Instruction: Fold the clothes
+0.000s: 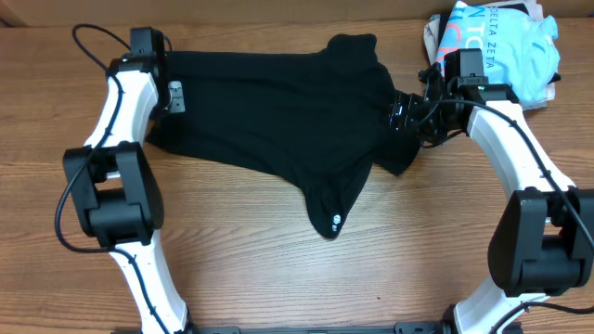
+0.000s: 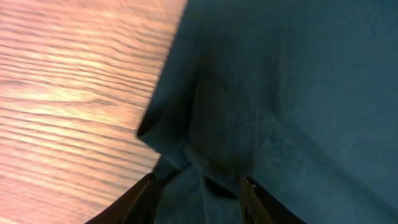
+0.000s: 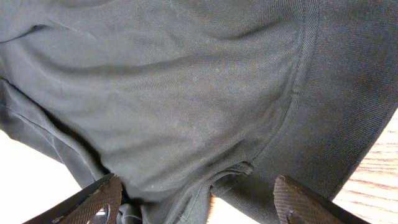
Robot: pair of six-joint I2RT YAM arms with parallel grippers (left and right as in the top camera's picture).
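Note:
The right gripper grabs the seamed edge of the clothes (image 1: 278,111) opposite my left gripper next, so both grippers stretch and spread them for folding.
The clothes (image 1: 278,111), a plain black garment, lie spread across the middle of the wooden table, with a small white logo (image 1: 336,221) on the flap that points toward the front. My left gripper (image 1: 174,96) is at the garment's left edge. In the left wrist view the left gripper (image 2: 198,186) stands open, with a bunched fold of the clothes (image 2: 280,93) between its fingers. My right gripper (image 1: 401,113) is at the garment's right edge. In the right wrist view the right gripper (image 3: 199,199) is wide open over a seam of the clothes (image 3: 186,93), its pads apart from the cloth.
A light blue T-shirt (image 1: 501,46) with white and coral lettering lies folded on a stack at the back right corner, just behind my right arm. Bare wooden table (image 1: 232,269) stretches in front of the garment. The table's back edge runs close behind it.

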